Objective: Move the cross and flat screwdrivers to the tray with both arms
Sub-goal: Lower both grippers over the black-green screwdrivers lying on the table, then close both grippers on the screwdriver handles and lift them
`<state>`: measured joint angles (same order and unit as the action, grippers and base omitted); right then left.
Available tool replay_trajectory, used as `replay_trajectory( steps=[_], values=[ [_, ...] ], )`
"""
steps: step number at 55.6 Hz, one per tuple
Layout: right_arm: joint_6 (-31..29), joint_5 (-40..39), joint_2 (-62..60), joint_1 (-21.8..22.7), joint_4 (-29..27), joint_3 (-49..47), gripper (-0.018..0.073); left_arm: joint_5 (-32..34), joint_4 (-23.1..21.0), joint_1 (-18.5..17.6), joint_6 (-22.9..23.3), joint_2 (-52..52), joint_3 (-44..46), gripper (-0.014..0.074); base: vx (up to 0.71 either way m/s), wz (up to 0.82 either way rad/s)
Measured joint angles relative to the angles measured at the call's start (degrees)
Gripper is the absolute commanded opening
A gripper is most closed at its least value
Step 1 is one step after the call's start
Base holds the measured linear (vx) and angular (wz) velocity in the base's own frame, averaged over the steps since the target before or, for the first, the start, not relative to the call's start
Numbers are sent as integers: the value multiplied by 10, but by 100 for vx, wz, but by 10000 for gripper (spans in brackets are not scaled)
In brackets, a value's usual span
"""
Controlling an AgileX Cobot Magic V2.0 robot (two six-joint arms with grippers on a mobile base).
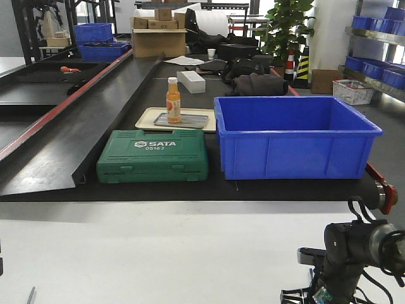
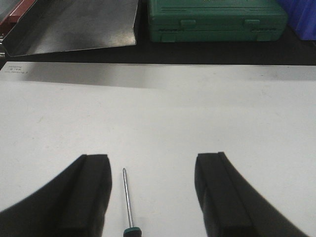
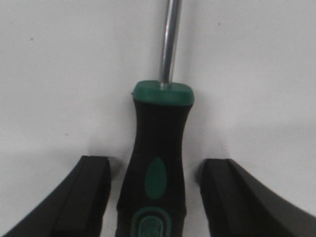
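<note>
The screwdriver should be grabbed next by its green-and-black handle with the robot's left gripper, so that its shaft stays free.
One screwdriver lies on the white table, its thin shaft pointing away and its green-and-black handle cut off by the bottom edge. My left gripper is open around it, with the shaft close to the left finger and touching neither finger. A second screwdriver, with a black-and-green handle, lies between the fingers of my right gripper. That gripper is open, with a narrow gap on each side of the handle. In the front view only the right arm shows, low at the right. The tray is beyond the table.
Beyond the white table's far edge sit a green SATA case, a deep blue bin and a beige tray holding an orange bottle. A long grey metal ramp slopes along the left.
</note>
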<state>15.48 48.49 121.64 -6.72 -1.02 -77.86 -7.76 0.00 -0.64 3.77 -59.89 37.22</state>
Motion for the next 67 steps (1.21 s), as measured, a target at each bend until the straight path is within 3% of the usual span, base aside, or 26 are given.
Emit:
replay_trajectory(
  steps=[8,21,33,48,58,67],
  values=[
    [1,-6,0,0,2,-1,-15,-6,0,0,3,0,0,503,0,0],
    [0,-10,0,0,2,-1,-11,-76,0,0,51,0,0,503,0,0],
    [-1,-14,0,0,1,-1,-10,-148,0,0,59,-22,19,503,0,0],
    [-5,-14,0,0,1,-1,-8,-225,12,13,63,-146,98,503,0,0],
    [-23,-14,0,0,0,-2,-8,-233,49,27,125,-246,122,503,0,0],
    [-29,-14,1,0,0,-2,-8,-232,53,28,141,-321,123,503,0,0]
  ],
)
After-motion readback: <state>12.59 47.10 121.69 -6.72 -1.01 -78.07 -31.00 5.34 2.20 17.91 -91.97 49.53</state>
